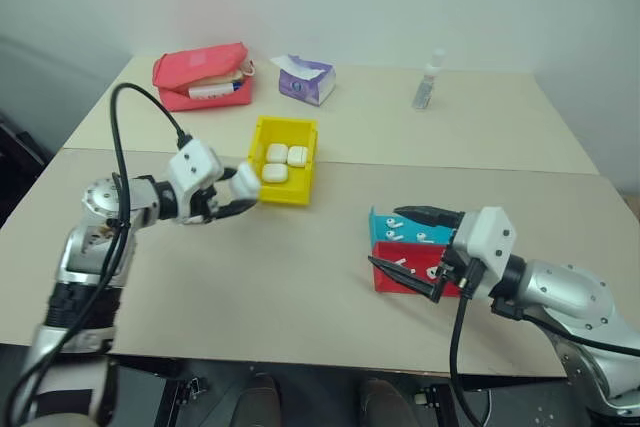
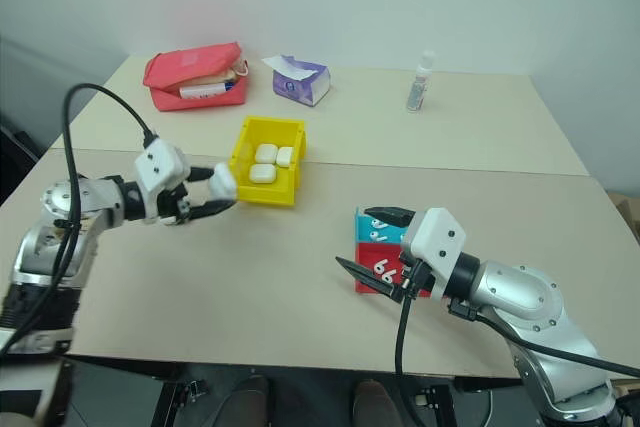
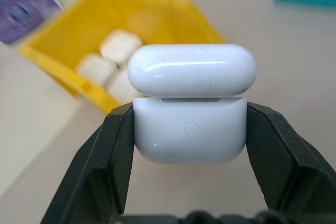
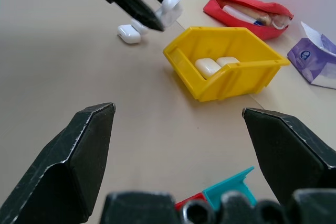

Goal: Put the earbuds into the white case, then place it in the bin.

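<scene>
The earbud's stem should stay free to slot into the white case (image 1: pixel 244 181) (image 4: pixel 170 8), so my right gripper should pick up the earbud by its rounded head next.
My left gripper (image 1: pixel 240 195) is shut on the white case (image 3: pixel 191 103), gripping its lower body from both sides, lid on top. It hovers above the table just left of the yellow bin (image 1: pixel 262 128), which holds three similar white cases. Tiny white earbuds (image 1: pixel 393 224) lie in the teal tray (image 1: pixel 381 226), and more lie in the red tray (image 2: pixel 372 279) in front of it. My right gripper (image 1: pixel 384 236) stands open over those two trays with nothing between its fingers (image 4: pixel 84 145).
A red pouch (image 1: pixel 200 75), a purple tissue box (image 1: pixel 305 79) and a small clear bottle (image 1: pixel 428 82) stand along the table's far side. Another white case (image 4: pixel 128 33) lies on the table beyond the left gripper. Bare tabletop spans the middle.
</scene>
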### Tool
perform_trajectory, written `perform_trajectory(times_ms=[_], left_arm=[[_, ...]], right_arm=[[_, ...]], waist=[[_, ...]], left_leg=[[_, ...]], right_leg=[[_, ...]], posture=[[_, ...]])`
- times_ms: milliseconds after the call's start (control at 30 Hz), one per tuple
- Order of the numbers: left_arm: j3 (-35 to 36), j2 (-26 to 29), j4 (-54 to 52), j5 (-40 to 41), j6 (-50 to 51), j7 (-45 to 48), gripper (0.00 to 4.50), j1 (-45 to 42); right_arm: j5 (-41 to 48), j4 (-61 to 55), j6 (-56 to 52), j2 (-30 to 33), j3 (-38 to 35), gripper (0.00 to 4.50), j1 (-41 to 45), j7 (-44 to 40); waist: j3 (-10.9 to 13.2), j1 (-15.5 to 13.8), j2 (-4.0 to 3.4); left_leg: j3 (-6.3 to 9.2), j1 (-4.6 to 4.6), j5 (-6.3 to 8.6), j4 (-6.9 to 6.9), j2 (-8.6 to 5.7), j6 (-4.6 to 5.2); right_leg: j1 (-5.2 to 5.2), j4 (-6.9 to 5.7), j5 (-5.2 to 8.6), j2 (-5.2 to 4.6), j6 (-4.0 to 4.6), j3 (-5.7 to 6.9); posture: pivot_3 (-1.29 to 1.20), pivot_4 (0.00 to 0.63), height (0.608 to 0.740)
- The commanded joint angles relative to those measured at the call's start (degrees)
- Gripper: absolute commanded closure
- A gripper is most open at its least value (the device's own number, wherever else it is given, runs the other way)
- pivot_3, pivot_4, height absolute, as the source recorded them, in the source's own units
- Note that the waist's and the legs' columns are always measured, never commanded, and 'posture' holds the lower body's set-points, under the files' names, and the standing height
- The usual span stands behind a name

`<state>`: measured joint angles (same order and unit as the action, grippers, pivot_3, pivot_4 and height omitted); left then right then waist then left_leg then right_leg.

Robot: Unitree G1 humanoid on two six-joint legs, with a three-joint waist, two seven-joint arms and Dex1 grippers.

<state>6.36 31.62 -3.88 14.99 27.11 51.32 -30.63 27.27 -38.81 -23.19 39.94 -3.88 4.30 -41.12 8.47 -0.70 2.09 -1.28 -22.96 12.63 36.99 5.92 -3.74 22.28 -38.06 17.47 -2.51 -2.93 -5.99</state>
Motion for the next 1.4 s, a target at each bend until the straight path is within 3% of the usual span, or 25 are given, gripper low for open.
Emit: perform_trajectory(times_ms=[33, 200, 400, 700, 967, 1400], left_arm=[[4.2, -8.3, -7.1, 10.5, 8.2, -8.6, 1.70, -4.0], [-1.3, -13.3, -13.8, 15.1, 5.8, -5.7, 1.70, -2.8], [-10.2, -13.7, -15.0, 16.2, -0.4, 3.9, 1.70, -1.7], [-8.4, -12.9, -10.4, 22.1, -4.0, 11.3, 1.70, -2.1], [-0.4, -18.0, -7.4, 30.6, -5.2, 6.9, 1.70, -0.9], [-2.6, -14.2, -15.3, 36.3, -2.3, 10.8, 1.70, 4.4]], right_arm=[[0.8, 1.4, 0.7, 1.1, -2.2, 0.00, 2.6, -1.3], [1.9, 5.3, 0.8, 3.5, -2.9, 0.00, 7.0, -5.3], [2.5, 12.3, -3.7, 11.4, -1.1, 0.00, 13.0, -14.2], [-1.8, 15.3, -16.1, 22.9, 7.5, 0.00, 20.4, -20.2], [-1.1, 14.9, -23.1, 21.6, 9.3, 0.00, 25.5, -19.1], [-5.7, 14.0, -23.7, 21.5, 13.8, 0.00, 25.1, -17.9]], waist=[[0.0, 0.0, 0.01], [0.0, 0.5, 0.01], [0.0, 0.6, 0.00], [0.0, 1.0, -0.03], [0.0, 1.3, -0.02], [0.0, 1.3, -0.03]], left_leg=[[0.02, -0.01, 0.00, 0.02, 0.00, 0.00], [0.08, -0.02, 0.00, 0.06, -0.03, 0.00], [0.07, 0.03, -0.01, 0.07, -0.04, -0.01], [0.08, 0.02, -0.01, 0.05, -0.04, 0.00], [0.13, -0.06, 0.00, 0.06, -0.04, 0.01], [0.15, -0.11, 0.01, 0.04, -0.03, 0.03]], right_leg=[[0.00, -0.01, -0.01, 0.00, -0.01, 0.00], [-0.02, 0.04, -0.02, 0.01, -0.03, 0.01], [-0.08, 0.06, -0.03, 0.00, -0.03, 0.01], [-0.07, 0.11, -0.02, 0.00, -0.03, 0.01], [-0.06, 0.14, -0.02, -0.01, -0.03, 0.05], [-0.04, 0.27, -0.02, -0.01, -0.04, 0.09]], posture=[[0.00, 0.150, 0.740], [0.00, 0.150, 0.740], [0.00, 0.150, 0.740], [0.00, 0.150, 0.740], [0.00, 0.150, 0.740], [0.00, 0.150, 0.740]])
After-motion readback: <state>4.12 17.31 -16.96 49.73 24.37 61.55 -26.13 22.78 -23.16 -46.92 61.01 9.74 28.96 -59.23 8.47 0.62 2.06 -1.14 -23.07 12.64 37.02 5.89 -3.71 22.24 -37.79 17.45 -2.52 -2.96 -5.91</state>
